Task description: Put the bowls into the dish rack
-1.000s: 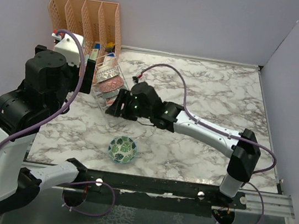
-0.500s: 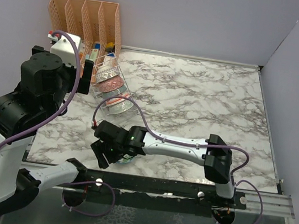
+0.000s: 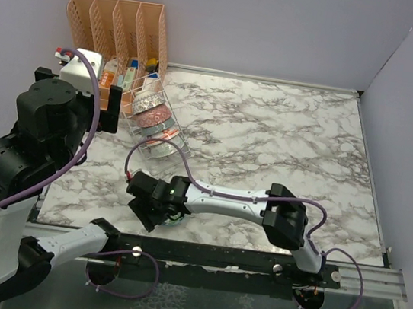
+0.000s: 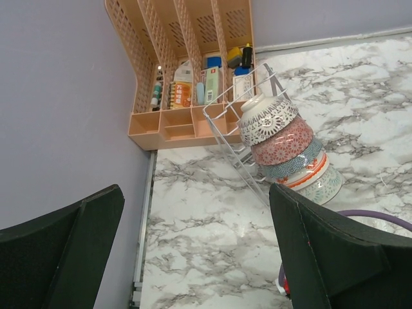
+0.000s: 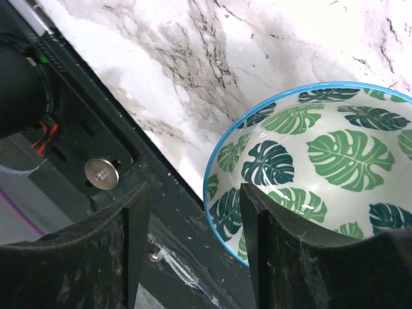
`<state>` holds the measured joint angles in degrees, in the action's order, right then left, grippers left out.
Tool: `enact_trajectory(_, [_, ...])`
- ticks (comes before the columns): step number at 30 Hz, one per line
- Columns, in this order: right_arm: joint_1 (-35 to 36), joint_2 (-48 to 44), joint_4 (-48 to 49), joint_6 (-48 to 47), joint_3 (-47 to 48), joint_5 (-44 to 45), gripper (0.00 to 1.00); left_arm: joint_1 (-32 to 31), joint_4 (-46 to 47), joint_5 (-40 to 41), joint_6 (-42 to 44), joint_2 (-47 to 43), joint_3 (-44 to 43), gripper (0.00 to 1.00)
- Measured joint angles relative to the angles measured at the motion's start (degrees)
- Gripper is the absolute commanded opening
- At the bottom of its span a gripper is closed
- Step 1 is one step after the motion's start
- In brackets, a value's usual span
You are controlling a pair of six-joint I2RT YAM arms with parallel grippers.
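I should grab the green leaf-patterned bowl with my right gripper by its near rim, so its base stays free to settle among the rack's wires.
The wire dish rack stands tilted at the back left and holds several bowls stacked on their sides. In the left wrist view the rack holds the white lattice bowl, a pink one, the red-rimmed bowl and the pale green bowl. The green leaf-patterned bowl sits at the table's near edge, mostly hidden in the top view. My right gripper is open astride its near rim, one finger inside. My left gripper is open and empty, raised left of the rack.
An orange slotted organizer with small bottles stands behind the rack against the left wall. The black base rail runs directly below the leaf bowl at the table's near edge. A purple cable loops near the right gripper.
My right arm has swung from the dish rack down to the leaf bowl at the near edge. My left arm has drawn slightly left, away from the rack.
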<state>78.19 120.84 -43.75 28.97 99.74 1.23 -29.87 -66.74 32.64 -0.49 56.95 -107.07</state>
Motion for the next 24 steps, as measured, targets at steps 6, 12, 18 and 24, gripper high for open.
enact_trajectory(6, [0.9,3.2,-0.1,-1.2,0.4,2.8,0.45,0.0,0.0,0.4,0.0,-0.1,0.9,0.99])
enact_trajectory(12, [1.7,5.3,-3.3,-1.3,2.8,9.1,0.08,0.0,0.0,0.5,0.2,-0.1,1.2,0.99])
enact_trajectory(18, [2.2,3.8,-6.8,-1.3,6.2,15.4,0.01,0.0,0.0,0.5,0.2,-0.2,1.4,0.99])
enact_trajectory(24, [1.8,2.6,-9.4,1.7,8.3,15.3,0.01,0.0,-0.1,0.5,0.2,0.0,1.1,0.99])
